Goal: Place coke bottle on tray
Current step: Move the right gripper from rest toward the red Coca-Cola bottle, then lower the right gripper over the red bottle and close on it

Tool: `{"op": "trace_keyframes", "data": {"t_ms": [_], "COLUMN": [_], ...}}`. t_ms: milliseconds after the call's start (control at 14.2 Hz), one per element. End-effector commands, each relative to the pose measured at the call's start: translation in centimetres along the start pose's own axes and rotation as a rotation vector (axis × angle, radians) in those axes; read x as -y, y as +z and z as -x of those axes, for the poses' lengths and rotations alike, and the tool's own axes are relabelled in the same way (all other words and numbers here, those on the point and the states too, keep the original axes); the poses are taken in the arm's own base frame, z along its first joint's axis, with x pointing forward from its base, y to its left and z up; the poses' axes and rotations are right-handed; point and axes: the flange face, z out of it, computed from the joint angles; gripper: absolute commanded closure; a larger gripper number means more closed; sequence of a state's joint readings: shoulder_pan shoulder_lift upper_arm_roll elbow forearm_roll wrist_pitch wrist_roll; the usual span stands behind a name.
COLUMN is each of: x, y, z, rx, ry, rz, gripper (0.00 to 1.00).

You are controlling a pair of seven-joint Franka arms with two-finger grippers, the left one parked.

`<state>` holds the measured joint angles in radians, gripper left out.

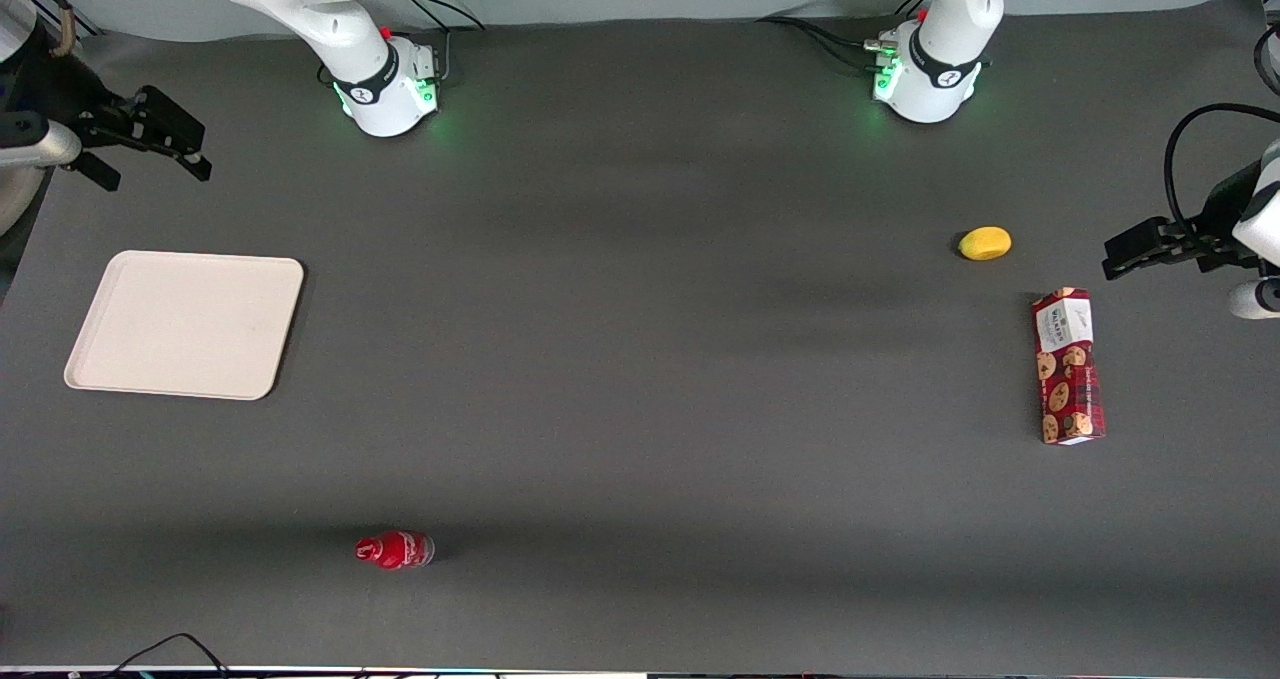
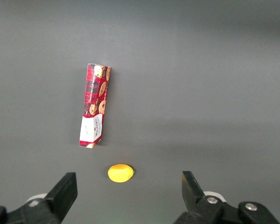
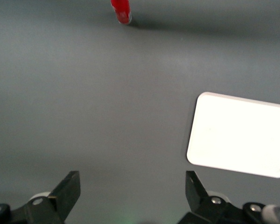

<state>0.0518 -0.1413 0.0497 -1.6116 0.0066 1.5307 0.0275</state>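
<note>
My gripper grabs the coke bottle by its cap end (image 1: 369, 549) next, to place it on the cream tray (image 1: 186, 323).
The coke bottle (image 1: 394, 549) is a small red bottle standing upright on the grey table, close to the front camera; the right wrist view catches it (image 3: 121, 11) at the frame's edge. The cream tray (image 1: 186, 323) lies flat toward the working arm's end, farther from the front camera than the bottle, and shows bare in the wrist view (image 3: 239, 135). My gripper (image 1: 172, 146) hangs high above the table, farther from the front camera than the tray and well apart from the bottle. It is open (image 3: 133, 186), with only table between the fingers.
A red cookie box (image 1: 1068, 366) and a yellow lemon-like fruit (image 1: 985, 243) lie toward the parked arm's end of the table; both also show in the left wrist view, box (image 2: 94, 105) and fruit (image 2: 120, 172). Two robot bases stand at the table's back edge.
</note>
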Motion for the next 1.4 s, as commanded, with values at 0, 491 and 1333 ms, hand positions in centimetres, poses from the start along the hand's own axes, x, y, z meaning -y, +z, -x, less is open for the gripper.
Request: {"op": "trace_keyframes", "data": {"t_ms": [0,491,1333], "x": [0.3,3.5,5.1], "y": [3.8,22.2,35.3], "z": [-8.5,-22.2,-28.1], "rx": [0.034,-0.125,-0.302], "ry": [-0.012,-0.043,-0.009], "rz": [0.005,-0.013,0.028], "gripper": [0.00,0.00,0.00]}}
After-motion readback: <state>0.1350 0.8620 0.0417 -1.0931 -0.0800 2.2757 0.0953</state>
